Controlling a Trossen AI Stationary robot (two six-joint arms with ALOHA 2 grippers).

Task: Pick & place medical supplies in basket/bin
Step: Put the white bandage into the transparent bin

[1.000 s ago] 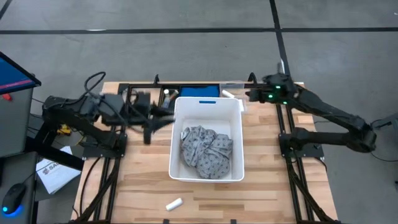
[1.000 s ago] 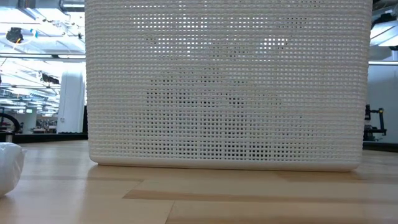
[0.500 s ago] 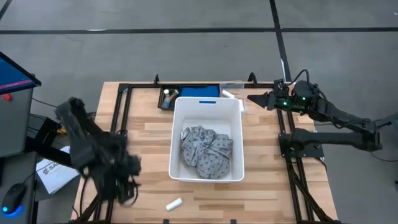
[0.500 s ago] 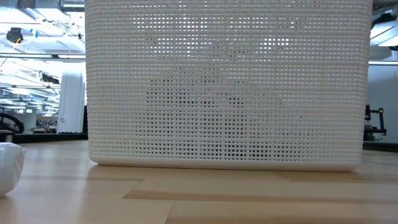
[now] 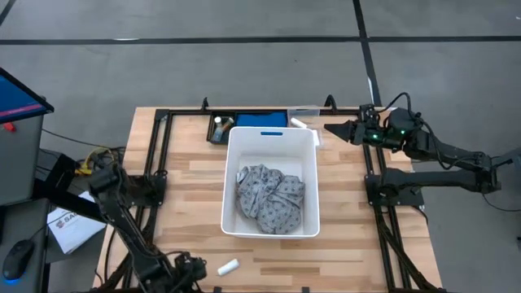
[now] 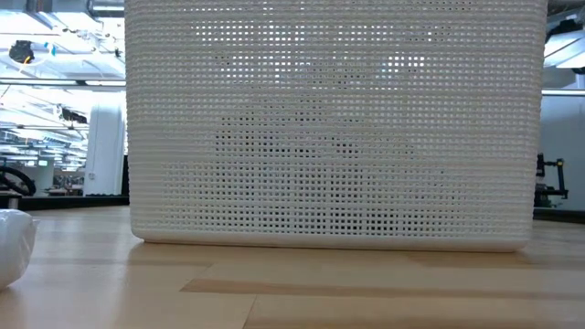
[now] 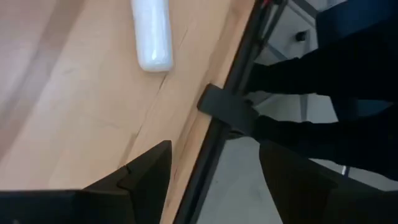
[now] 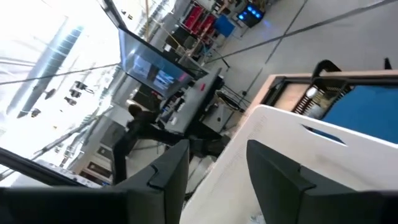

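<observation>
My left gripper is next going to take hold of the white roll's rounded end, as it needs to do so to get the roll to the transparent bin.
The white bin stands mid-table, and its perforated wall fills the low view. A grey speckled fabric piece lies crumpled on the bin's floor. One white roll lies on the wood near the table's front edge, also seen as the roll and at the low view's left edge. My left gripper hovers just left of this roll, open, touching nothing. Another white roll lies behind the bin's far right corner. My right gripper stands open beside that corner.
A blue tray and a small dark holder sit behind the bin at the far edge. Black frame rails run along both table sides and the front edge. Bare wood lies left and right of the bin.
My left arm has swung from beside the bin's far left corner toward the table's near edge and now points at the white roll there. My right arm has drawn its wrist back toward the table's right edge; its fingertips stay by the bin's far right corner.
</observation>
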